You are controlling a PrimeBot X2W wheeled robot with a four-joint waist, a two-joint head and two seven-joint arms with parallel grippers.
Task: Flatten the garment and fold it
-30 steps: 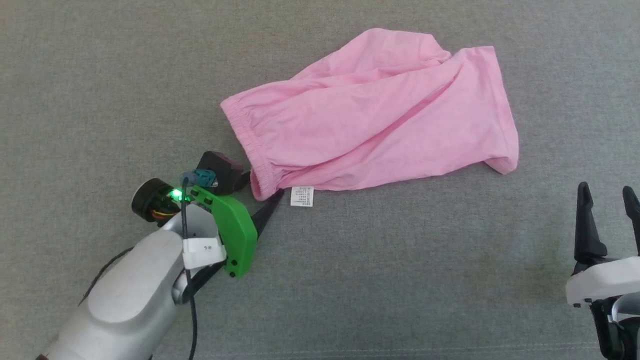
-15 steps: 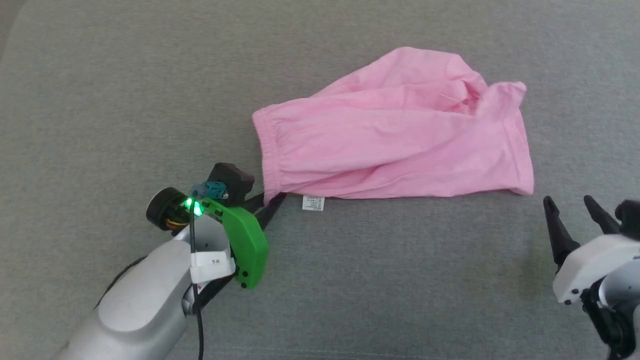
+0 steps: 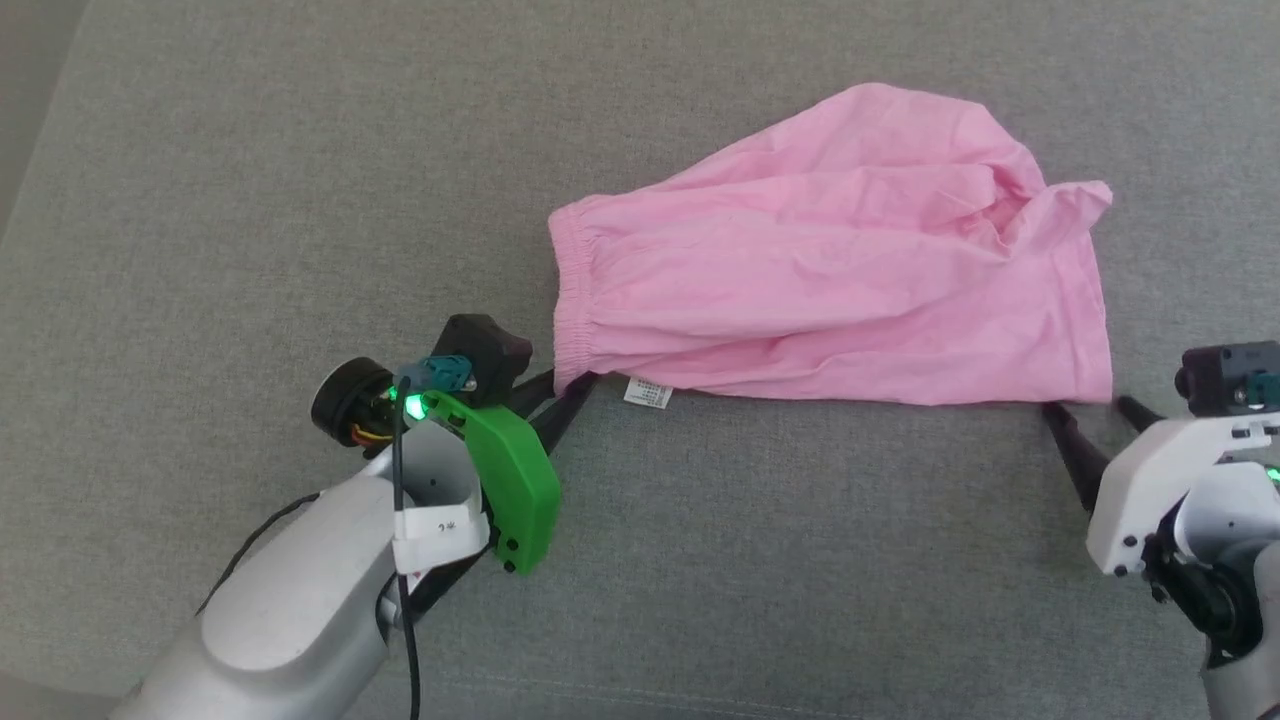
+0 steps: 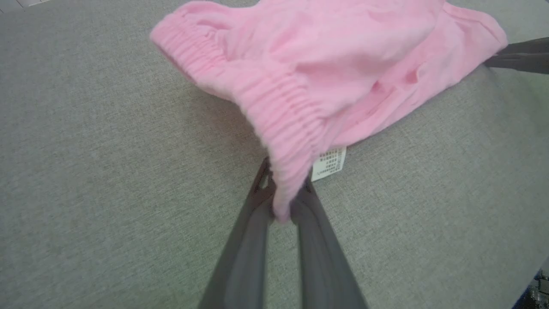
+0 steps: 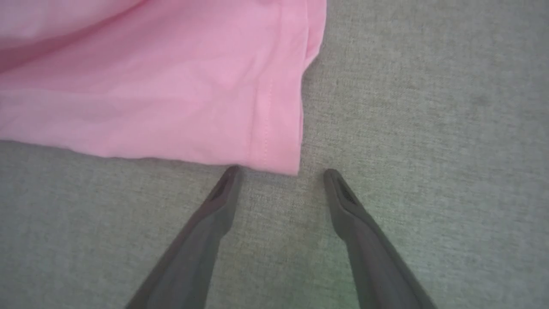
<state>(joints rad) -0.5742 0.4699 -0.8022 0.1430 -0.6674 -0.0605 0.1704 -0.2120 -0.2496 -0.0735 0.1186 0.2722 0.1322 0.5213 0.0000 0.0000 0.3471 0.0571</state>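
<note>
The right gripper grabs the hem corner of the leg next, to flatten and fold the pink shorts.
The garment, pink shorts with a gathered waistband, lies wrinkled on the grey fabric surface. My left gripper is shut on the near end of the waistband, which bunches between its fingers. A white care label pokes out just beside that grip, and also shows as the label. My right gripper stands open at the garment's near right hem corner, fingertips just short of the cloth.
The grey surface's left edge runs diagonally at the upper left, with a paler floor beyond. Its front seam lies near the bottom. Bare grey fabric surrounds the garment on all sides.
My left gripper has shut on the waistband corner. My right gripper has moved up to the hem corner. The head camera has shifted, so the whole scene sits further right.
</note>
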